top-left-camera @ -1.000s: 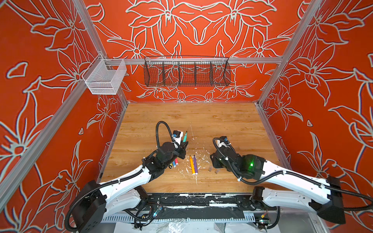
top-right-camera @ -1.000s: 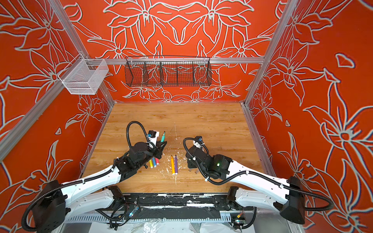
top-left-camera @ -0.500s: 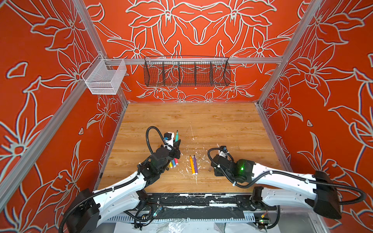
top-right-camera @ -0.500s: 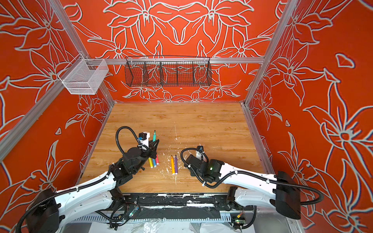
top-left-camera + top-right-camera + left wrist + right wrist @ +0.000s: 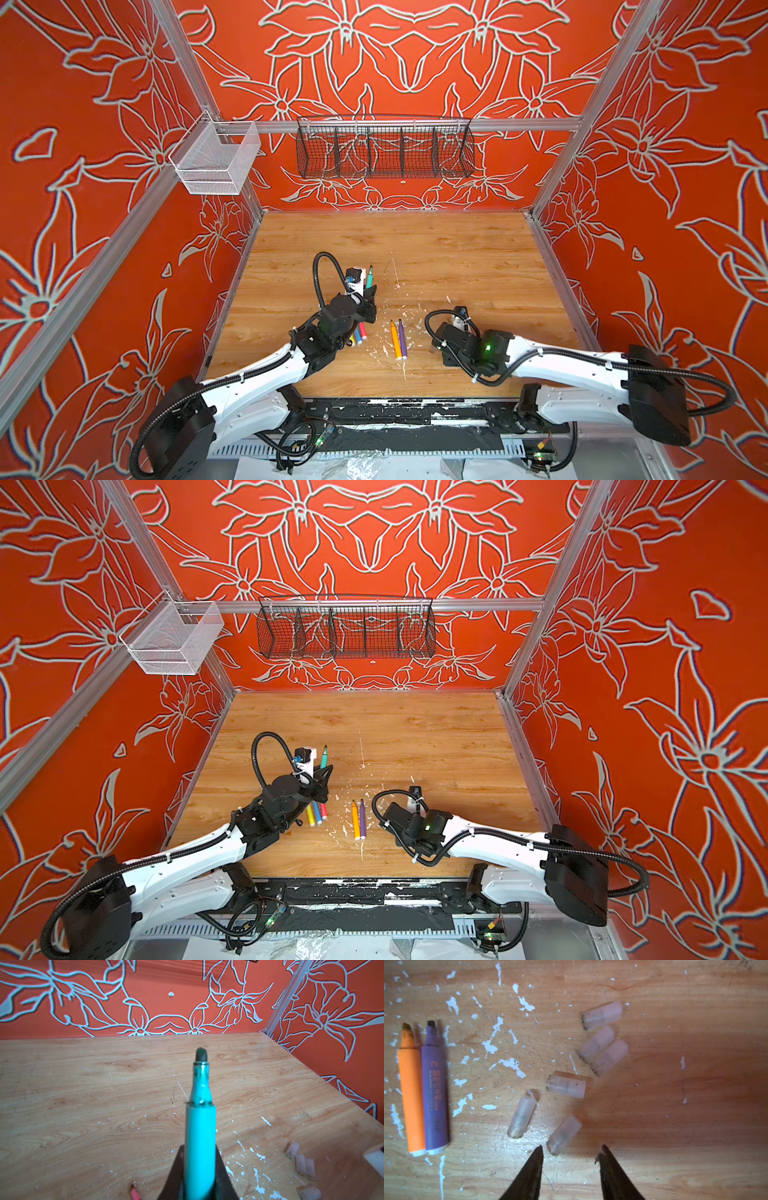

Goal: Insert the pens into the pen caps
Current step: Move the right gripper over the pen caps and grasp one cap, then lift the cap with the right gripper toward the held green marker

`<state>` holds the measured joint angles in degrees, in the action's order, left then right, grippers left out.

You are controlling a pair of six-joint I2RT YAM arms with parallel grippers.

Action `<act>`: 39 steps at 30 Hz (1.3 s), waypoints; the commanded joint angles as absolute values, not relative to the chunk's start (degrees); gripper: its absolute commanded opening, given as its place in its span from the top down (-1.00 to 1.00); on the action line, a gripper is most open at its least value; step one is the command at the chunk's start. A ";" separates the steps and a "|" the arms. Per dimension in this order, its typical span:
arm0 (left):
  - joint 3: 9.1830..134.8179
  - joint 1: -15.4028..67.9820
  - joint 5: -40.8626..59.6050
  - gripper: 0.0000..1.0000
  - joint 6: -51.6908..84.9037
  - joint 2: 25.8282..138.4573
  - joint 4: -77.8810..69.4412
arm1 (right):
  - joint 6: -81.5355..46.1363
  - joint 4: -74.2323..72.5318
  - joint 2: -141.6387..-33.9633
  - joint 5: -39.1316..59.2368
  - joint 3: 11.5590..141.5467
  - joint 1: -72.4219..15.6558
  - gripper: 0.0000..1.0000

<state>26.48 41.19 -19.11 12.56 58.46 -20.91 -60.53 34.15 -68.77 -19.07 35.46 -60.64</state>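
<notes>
The open end of the nearest clear pen cap needs to stay free to insert the teal-green pen. My right gripper will pick up that pen cap by its sides next.
My left gripper (image 5: pixel 199 1169) is shut on the teal-green pen (image 5: pixel 200 1126), whose dark tip points up and away; both top views show the pen (image 5: pixel 369 277) (image 5: pixel 324 757) held above the table. Close to the wood, my right gripper (image 5: pixel 571 1147) is open, and one clear pen cap (image 5: pixel 563 1135) lies just ahead of its fingertips, nearer one finger. Several more pen caps (image 5: pixel 566 1084) lie loose beyond. The orange pen (image 5: pixel 412 1093) and purple pen (image 5: pixel 435 1093) lie side by side. Yellow, blue and pink pens (image 5: pixel 317 812) lie by the left arm.
White flecks of debris (image 5: pixel 510 1064) litter the wooden table (image 5: pixel 415 249). A black wire basket (image 5: pixel 384 147) hangs on the back wall and a white mesh basket (image 5: pixel 216 164) on the left rail. Orange walls close in three sides.
The right gripper has come down towards the table's front, over the caps, with its jaws slightly wider. The left gripper shifted a little sideways, still holding the teal-green pen.
</notes>
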 commanded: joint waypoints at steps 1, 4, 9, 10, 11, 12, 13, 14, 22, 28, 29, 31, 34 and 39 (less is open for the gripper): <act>28.51 40.78 -17.39 1.00 11.26 59.13 -21.15 | -61.27 31.93 -71.03 -17.96 34.46 -59.87 0.08; 28.48 40.78 -16.14 1.00 10.94 59.41 -21.71 | -60.79 30.34 -73.13 -16.78 34.50 -59.46 0.08; 29.86 40.78 -16.27 1.00 11.69 59.41 -18.64 | -60.67 29.66 -75.22 -17.22 34.22 -59.07 0.10; 30.38 40.78 -16.48 1.00 11.76 59.63 -17.77 | -60.58 29.31 -75.61 -16.99 34.03 -58.78 0.10; 30.89 40.78 -16.44 1.00 11.86 59.83 -17.18 | -60.49 28.95 -76.25 -16.59 33.93 -58.54 0.10; 31.44 40.78 -16.35 1.00 12.19 59.94 -16.12 | -60.39 28.75 -76.93 -16.32 34.08 -58.37 0.10; 31.75 40.78 -16.27 1.00 12.36 60.03 -15.81 | -60.40 28.78 -77.68 -16.11 34.39 -58.27 0.13; 31.65 40.78 -16.03 1.00 12.28 60.11 -16.12 | -60.43 28.98 -78.38 -16.09 34.63 -58.28 0.15; 31.65 40.74 -15.37 1.00 11.99 60.07 -16.19 | -61.42 28.27 -79.63 -16.08 33.38 -58.27 0.34; 31.07 40.78 -15.64 1.00 12.13 58.82 -16.46 | -61.93 28.13 -80.51 -15.81 32.97 -58.19 0.41; 31.03 40.78 -15.73 1.00 12.00 58.72 -16.60 | -62.01 28.00 -80.57 -15.90 32.85 -58.19 0.43; 30.92 40.79 -15.91 1.00 11.95 58.71 -16.72 | -62.01 27.52 -80.84 -15.86 32.46 -58.21 0.51; 31.02 40.78 -15.99 1.00 11.96 58.95 -16.60 | -62.47 27.51 -81.06 -15.71 32.14 -58.25 0.66; 31.73 40.78 -17.84 1.00 12.44 60.11 -15.88 | -63.01 27.17 -79.84 -15.81 30.76 -58.19 0.82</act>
